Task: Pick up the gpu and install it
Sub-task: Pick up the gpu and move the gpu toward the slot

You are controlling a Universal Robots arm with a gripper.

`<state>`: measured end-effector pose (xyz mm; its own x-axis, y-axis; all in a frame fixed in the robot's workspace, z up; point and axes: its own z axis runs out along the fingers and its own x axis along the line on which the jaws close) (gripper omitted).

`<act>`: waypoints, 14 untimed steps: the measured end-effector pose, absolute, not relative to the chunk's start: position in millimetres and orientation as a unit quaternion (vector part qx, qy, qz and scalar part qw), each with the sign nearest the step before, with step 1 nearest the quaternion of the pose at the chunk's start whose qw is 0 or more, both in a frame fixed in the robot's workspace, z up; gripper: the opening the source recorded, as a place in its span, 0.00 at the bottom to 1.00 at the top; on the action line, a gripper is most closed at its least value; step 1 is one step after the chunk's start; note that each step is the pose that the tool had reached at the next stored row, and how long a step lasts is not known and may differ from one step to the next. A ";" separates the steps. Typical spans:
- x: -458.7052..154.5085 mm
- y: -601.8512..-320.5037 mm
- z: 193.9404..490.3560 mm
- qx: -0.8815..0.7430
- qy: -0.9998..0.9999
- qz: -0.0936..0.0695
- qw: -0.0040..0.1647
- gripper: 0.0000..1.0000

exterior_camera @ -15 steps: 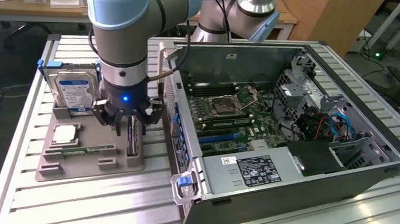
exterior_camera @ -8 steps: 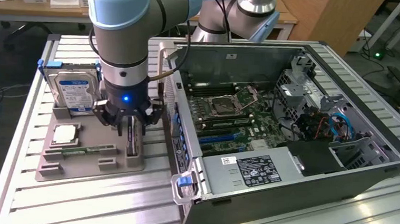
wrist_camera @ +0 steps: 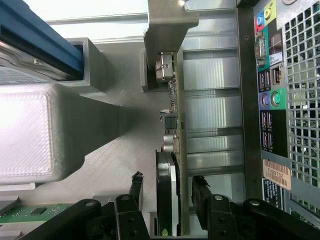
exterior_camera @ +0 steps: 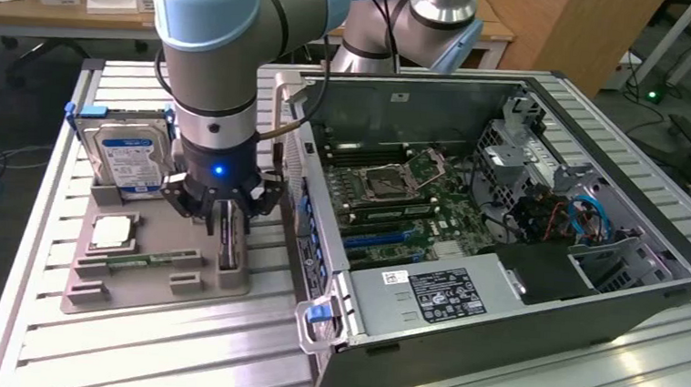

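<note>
My gripper should take hold of the GPU by its black cooler section [wrist_camera: 165, 192] next. The GPU's metal bracket [wrist_camera: 169, 25] then stays free to go into the case.
The gpu [exterior_camera: 229, 245] is a thin dark card standing on edge in a slot of the grey parts tray [exterior_camera: 144, 294], to the exterior view's left of the open computer case [exterior_camera: 502, 232]. My gripper [exterior_camera: 224, 221] hangs straight down over it. In the wrist view the gpu [wrist_camera: 175, 115] runs between my two black fingers [wrist_camera: 136, 186]. One stands on each side of the card, with a narrow gap to it. The gripper [wrist_camera: 167, 192] is open around the card, and the card's far end sits in a grey holder post [wrist_camera: 167, 30].
A hard drive [exterior_camera: 129, 160] with a blue-white label stands upright at the tray's back. A cpu [exterior_camera: 114, 232] and a green memory stick [exterior_camera: 152, 259] lie in the tray. The motherboard [exterior_camera: 394, 197] is exposed inside the case. The case's rear port panel [wrist_camera: 277, 100] is close beside the card.
</note>
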<state>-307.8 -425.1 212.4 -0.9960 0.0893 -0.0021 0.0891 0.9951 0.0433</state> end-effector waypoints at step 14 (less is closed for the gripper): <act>-307.4 -424.8 212.3 0.045 0.999 0.021 0.002 0.29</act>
